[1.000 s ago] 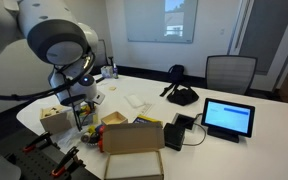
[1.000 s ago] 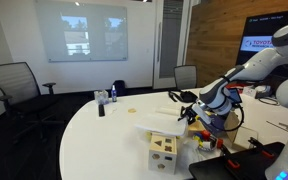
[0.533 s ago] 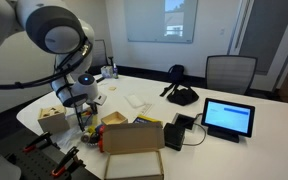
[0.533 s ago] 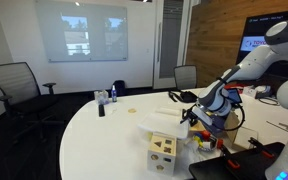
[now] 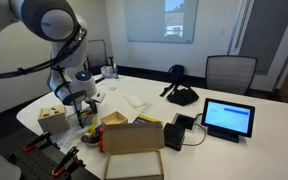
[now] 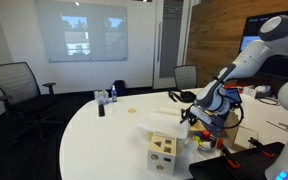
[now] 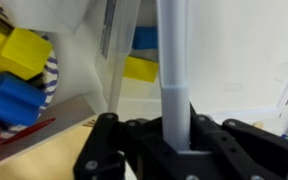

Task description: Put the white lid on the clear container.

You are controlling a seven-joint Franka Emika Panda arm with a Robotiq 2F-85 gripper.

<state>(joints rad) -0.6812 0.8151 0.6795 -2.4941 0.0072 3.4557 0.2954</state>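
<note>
My gripper opens now, since the white lid spans most of the clear container's opening beyond the container's side and would rest there if released.
My gripper (image 7: 174,128) is shut on the white lid (image 7: 172,55), which runs edge-on up from between the jaws in the wrist view. In an exterior view the lid (image 6: 161,122) is a flat white sheet held out from the gripper (image 6: 189,116) above the table, beside the light wooden box. The clear container (image 7: 112,55) lies just left of the lid in the wrist view, with yellow, blue and red pieces inside. It also sits low under the arm in both exterior views (image 6: 207,136) (image 5: 88,128).
A light wooden box (image 5: 52,115) (image 6: 164,150) stands at the table edge. A brown cardboard box (image 5: 134,137), a tablet (image 5: 229,118), a small white flat piece (image 5: 136,100) and a black bag (image 5: 181,95) lie on the white table (image 5: 254,145).
The gripper has dropped a little with the lid still in the jaws. The lid has shifted slightly lower.
</note>
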